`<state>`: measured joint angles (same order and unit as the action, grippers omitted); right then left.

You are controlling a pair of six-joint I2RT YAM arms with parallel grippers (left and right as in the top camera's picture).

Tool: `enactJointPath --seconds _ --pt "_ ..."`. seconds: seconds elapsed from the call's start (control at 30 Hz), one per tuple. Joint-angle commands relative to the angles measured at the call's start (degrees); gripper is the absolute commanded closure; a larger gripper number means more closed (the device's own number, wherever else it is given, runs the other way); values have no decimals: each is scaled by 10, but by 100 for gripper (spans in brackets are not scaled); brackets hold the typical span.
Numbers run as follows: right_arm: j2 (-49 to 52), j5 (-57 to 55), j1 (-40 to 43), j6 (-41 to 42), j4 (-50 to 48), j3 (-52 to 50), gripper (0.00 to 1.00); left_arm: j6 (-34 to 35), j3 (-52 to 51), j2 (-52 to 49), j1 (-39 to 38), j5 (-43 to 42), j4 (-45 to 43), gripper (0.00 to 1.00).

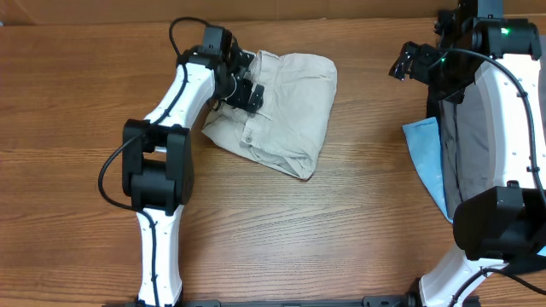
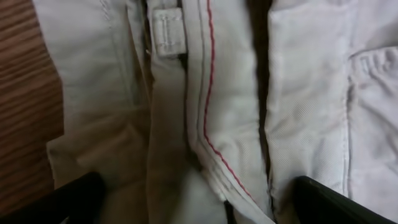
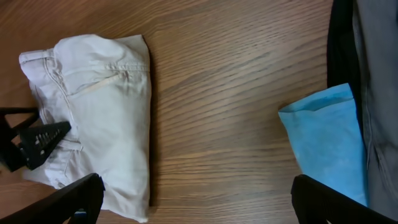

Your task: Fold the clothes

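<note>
The left gripper grabs the folded beige shorts (image 1: 286,111) across the waistband layers next, to move them aside together, still folded.
Folded beige shorts (image 1: 286,111) lie on the wooden table at the back centre; they also show in the right wrist view (image 3: 106,112). My left gripper (image 1: 247,89) is open and pressed down over the waistband at the shorts' left edge. In the left wrist view the waistband with a belt loop and red stitching (image 2: 208,106) lies between the spread fingers. My right gripper (image 1: 409,61) is open and empty, held high at the back right, well apart from the shorts.
A blue cloth (image 1: 426,158) lies at the right, partly under a grey and black garment pile (image 1: 469,145); both show in the right wrist view, the blue cloth (image 3: 326,146) beside the grey pile (image 3: 373,74). Bare wood (image 1: 341,230) lies in front.
</note>
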<state>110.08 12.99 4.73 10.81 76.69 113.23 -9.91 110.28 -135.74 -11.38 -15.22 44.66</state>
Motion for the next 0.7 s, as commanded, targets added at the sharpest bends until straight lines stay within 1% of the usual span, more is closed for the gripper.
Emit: enactJointPath --seconds 0.0,0.03,0.17,0.2,0.27,0.3,0.37,0.43,0.5,0.57,0.6,0.67 --pt "-3 -10 -2 -9 0 3 0 -12 6 -20 0 7 -12 0" --pt "-3 -10 -2 -9 0 4 0 -12 6 -28 -1 5 -12 0" --pt "-3 -10 -2 -9 0 3 0 -13 6 -55 -11 2 1 32" --pt "-3 -10 -2 -9 0 4 0 -13 6 -64 -15 3 7 56" --pt "-3 -10 -2 -9 2 3 0 -13 5 -70 -18 9 12 96" --pt "-3 -10 -2 -9 4 3 0 -11 5 -71 -18 9 14 96" --pt "-3 -10 -2 -9 6 3 0 23 5 -71 -17 28 15 96" --pt "-1 -10 -2 -9 7 3 0 80 6 -71 -8 67 15 96" --pt "0 -10 -2 -9 8 3 0 148 6 -71 12 85 18 96" --pt "1 -10 -2 -9 10 3 0 201 6 -71 34 80 18 96" --pt "2 -10 -2 -9 10 3 0 250 6 -71 58 74 19 96" --pt "2 -10 -2 -9 10 -6 0 316 6 -71 103 48 18 96"
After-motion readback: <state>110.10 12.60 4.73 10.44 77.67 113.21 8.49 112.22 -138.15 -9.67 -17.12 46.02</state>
